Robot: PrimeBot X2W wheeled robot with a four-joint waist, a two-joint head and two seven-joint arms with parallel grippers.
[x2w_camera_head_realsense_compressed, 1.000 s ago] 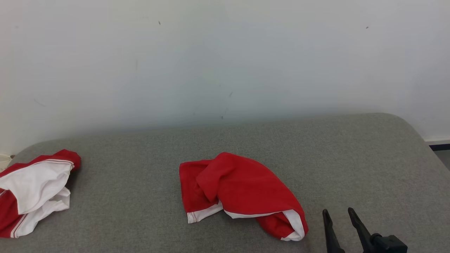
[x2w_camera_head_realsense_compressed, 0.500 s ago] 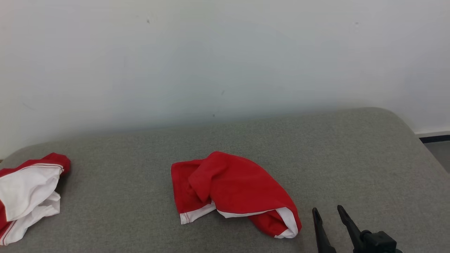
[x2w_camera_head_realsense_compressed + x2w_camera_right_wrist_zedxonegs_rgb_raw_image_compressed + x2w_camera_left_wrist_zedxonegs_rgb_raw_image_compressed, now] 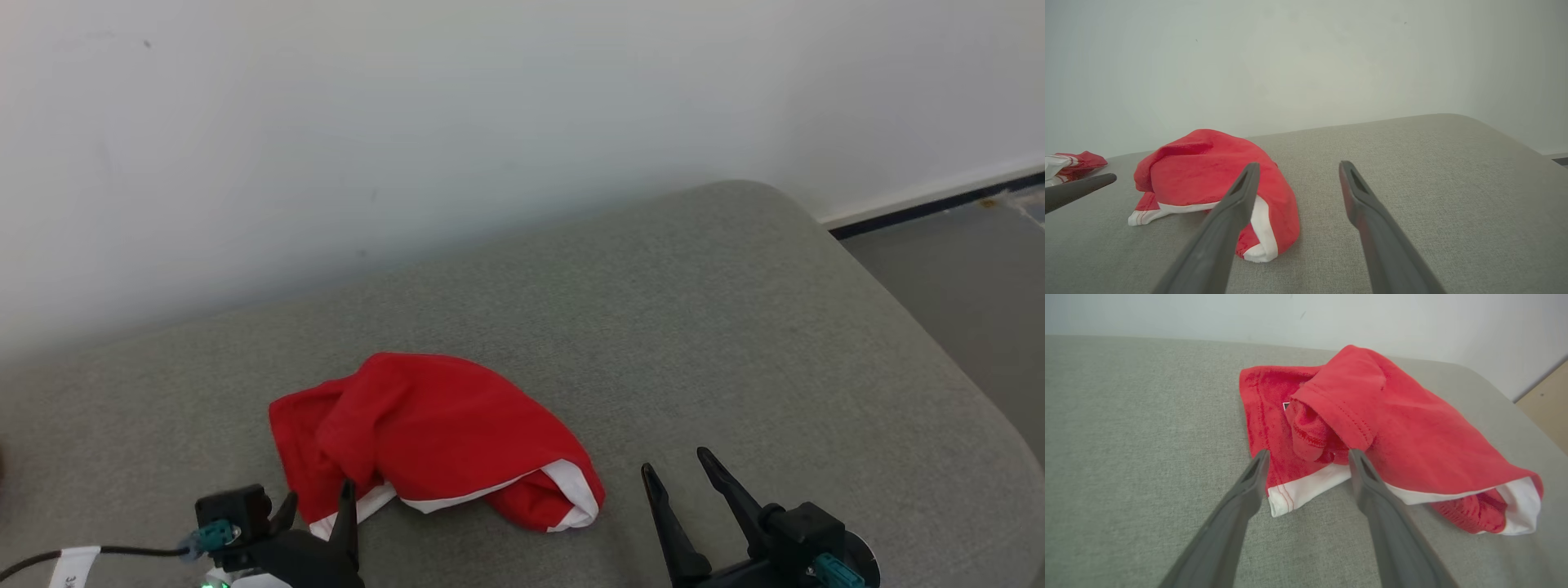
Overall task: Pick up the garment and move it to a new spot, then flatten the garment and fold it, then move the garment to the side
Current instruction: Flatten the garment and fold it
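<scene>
My left gripper next needs to grab the garment by that white hem edge (image 3: 370, 501) (image 3: 1309, 490), since the white hem sticks out from under the crumpled red folds.
The garment (image 3: 433, 433) is red with white trim and lies crumpled on the grey cushioned surface (image 3: 735, 327). My left gripper (image 3: 318, 500) stands open at its near-left edge. In the left wrist view the garment (image 3: 1404, 433) lies just ahead, and the left gripper (image 3: 1308, 453) has its tips over the white hem, with nothing pinched. My right gripper (image 3: 675, 459) is open and apart from the cloth, to its right. In the right wrist view the right gripper (image 3: 1299, 164) points past the right end of the garment (image 3: 1200, 167).
A second red and white garment (image 3: 1065, 163) lies at the far left, beyond a finger of the left gripper (image 3: 1081, 190). A pale wall (image 3: 408, 122) rises behind the surface. The surface's rounded right edge drops to grey floor (image 3: 963, 278).
The head camera has swung right, so the whole picture shifted left and the second garment left that view. My left gripper has come in beside the garment's near-left hem. The garment lies as before.
</scene>
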